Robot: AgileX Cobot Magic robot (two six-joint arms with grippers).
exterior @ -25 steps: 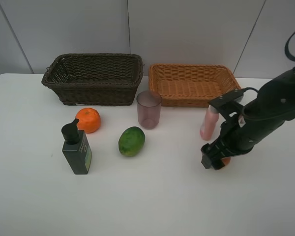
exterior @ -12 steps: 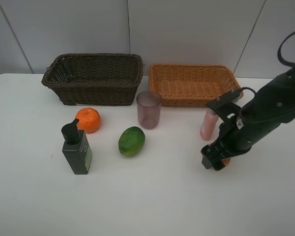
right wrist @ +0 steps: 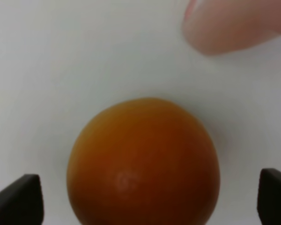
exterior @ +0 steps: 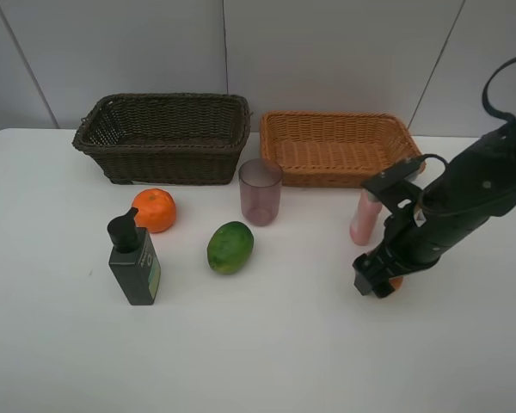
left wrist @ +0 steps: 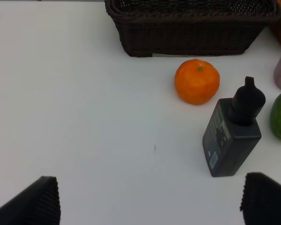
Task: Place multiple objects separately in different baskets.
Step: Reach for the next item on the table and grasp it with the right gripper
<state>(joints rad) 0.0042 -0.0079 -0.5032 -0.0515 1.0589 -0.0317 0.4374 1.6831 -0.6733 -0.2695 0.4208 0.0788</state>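
My right gripper will next grab the red-yellow peach (exterior: pixel 396 281) by its round sides to put it in the orange-tan basket.
My right gripper (exterior: pixel 374 282) is open and low over the red-yellow peach (exterior: pixel 396 281), of which only a sliver shows from above. In the right wrist view the peach (right wrist: pixel 144 161) fills the space between the two fingertips (right wrist: pixel 16 200) without touching them. The pink bottle (exterior: pixel 365 217) stands just behind it. The mauve cup (exterior: pixel 261 191), green fruit (exterior: pixel 230 247), tangerine (exterior: pixel 154 210) and dark pump bottle (exterior: pixel 133 261) sit in front of the dark brown basket (exterior: pixel 172 165) and the orange-tan basket (exterior: pixel 327 177). My left gripper (left wrist: pixel 152 206) is open above bare table, short of the pump bottle (left wrist: pixel 233 136) and tangerine (left wrist: pixel 197 80).
Both baskets stand against the back wall with nothing visible inside. The right arm's dark links (exterior: pixel 473 185) and a cable loop rise at the right edge. White table (exterior: pixel 258 361) stretches along the front.
The right arm has shifted very slightly while its gripper stays low around the peach. No object has moved.
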